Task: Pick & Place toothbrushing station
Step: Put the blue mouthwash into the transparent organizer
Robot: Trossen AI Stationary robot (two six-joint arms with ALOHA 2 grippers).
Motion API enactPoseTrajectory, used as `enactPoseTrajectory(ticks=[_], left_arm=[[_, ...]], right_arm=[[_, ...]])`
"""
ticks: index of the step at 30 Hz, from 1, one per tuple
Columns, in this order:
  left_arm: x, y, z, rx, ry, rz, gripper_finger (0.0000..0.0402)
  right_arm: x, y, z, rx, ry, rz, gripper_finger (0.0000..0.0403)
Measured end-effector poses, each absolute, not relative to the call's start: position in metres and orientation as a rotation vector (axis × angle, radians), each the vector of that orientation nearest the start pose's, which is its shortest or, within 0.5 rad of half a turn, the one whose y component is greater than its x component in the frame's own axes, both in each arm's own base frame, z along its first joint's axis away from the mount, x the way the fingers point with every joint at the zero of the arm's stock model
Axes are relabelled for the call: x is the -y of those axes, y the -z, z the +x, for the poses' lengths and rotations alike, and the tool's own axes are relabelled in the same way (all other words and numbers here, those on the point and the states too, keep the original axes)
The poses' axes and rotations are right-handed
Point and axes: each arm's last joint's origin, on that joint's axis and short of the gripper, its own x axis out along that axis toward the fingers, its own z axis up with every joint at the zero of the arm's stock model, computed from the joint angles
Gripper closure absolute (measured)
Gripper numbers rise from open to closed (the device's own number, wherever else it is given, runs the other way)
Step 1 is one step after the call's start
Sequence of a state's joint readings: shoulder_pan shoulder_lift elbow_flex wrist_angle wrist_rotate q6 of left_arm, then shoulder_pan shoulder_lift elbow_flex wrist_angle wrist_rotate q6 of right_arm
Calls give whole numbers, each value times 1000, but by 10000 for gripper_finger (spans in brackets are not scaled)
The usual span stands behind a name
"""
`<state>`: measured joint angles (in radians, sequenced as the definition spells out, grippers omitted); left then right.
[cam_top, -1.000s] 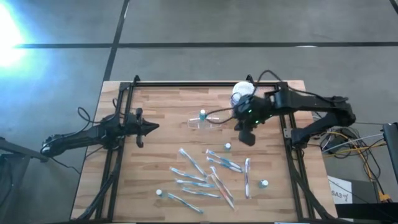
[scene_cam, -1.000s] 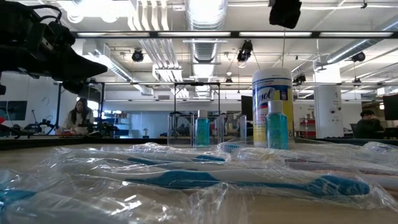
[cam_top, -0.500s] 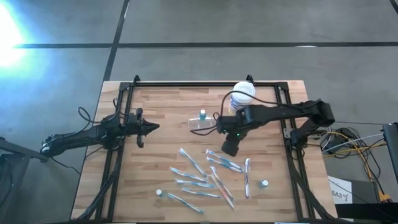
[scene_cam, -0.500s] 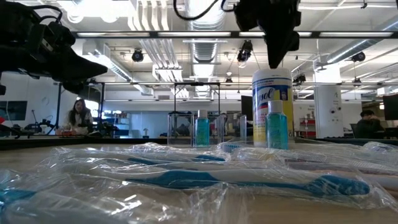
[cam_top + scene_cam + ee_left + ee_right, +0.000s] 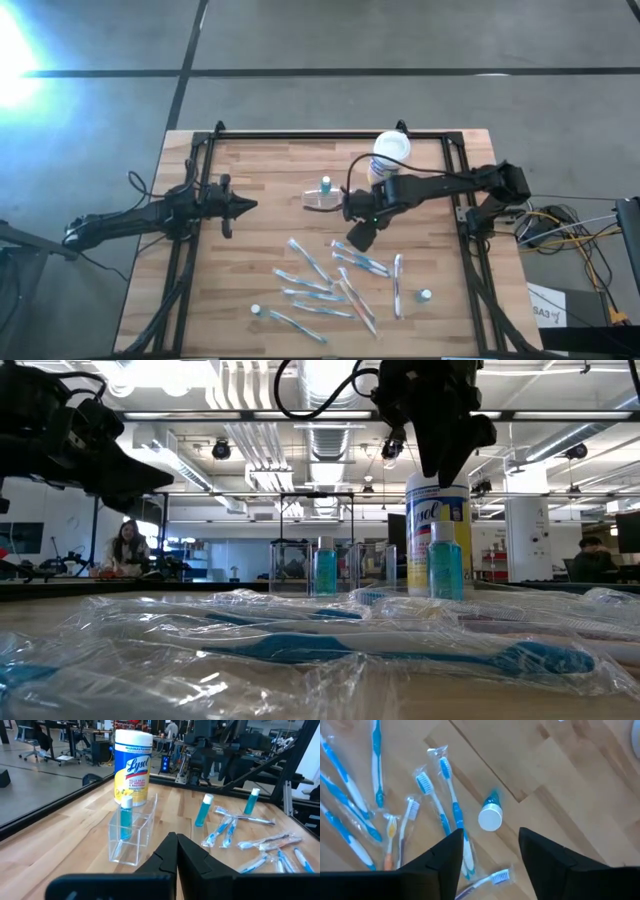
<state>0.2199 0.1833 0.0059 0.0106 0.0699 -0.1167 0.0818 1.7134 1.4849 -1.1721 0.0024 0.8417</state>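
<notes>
The right gripper takes the blue bottle by its white cap (image 5: 490, 818) next, to set it in the toothbrushing station.
The toothbrushing station (image 5: 136, 839) is a small clear holder standing on its base mid-table, also in the high view (image 5: 322, 201). A blue bottle (image 5: 125, 815) stands inside it. My right gripper (image 5: 489, 837) hangs open above the table, near-right of the station (image 5: 357, 238). Below its fingers a white-capped blue bottle (image 5: 490, 818) stands upright, untouched. My left gripper (image 5: 248, 205) is shut and empty at the table's left, pointing at the station.
A white-lidded yellow canister (image 5: 390, 150) stands behind the station. Several wrapped toothbrushes (image 5: 335, 280) lie across the near half of the table, and two more small bottles (image 5: 425, 296) (image 5: 256, 311) stand among them. Black frame rails (image 5: 195, 230) run along both sides.
My right gripper has swung from beside the canister toward the table's left and near edge and come down over the loose bottle. Its fingers have opened. The station and the bottles have stayed where they were.
</notes>
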Motion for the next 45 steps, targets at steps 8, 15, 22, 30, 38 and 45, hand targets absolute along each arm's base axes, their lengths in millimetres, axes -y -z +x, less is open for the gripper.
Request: enactPoseTrajectory(ticks=[8,15,22,30,38,45], left_arm=[[-22,-151,106,-167,-159,-135,384],[-22,-151,106,-167,-159,-124,386],[-22,-152,106,-156,-159,-126,385],[-22,-152,106,-154,-159,-127,383],[-22,-152,106,-153,-160,-128,387],[-22,-152,106,-153,-161,-128,383]], right_arm=[[-39,-272,324,-1325,559,683,202],[-45,-267,326,-1310,601,637,202],[-46,-254,331,-1342,624,601,202],[-47,-235,338,-1398,633,562,202],[-47,-226,341,-1418,638,549,202],[-47,-216,345,-1439,645,512,202]])
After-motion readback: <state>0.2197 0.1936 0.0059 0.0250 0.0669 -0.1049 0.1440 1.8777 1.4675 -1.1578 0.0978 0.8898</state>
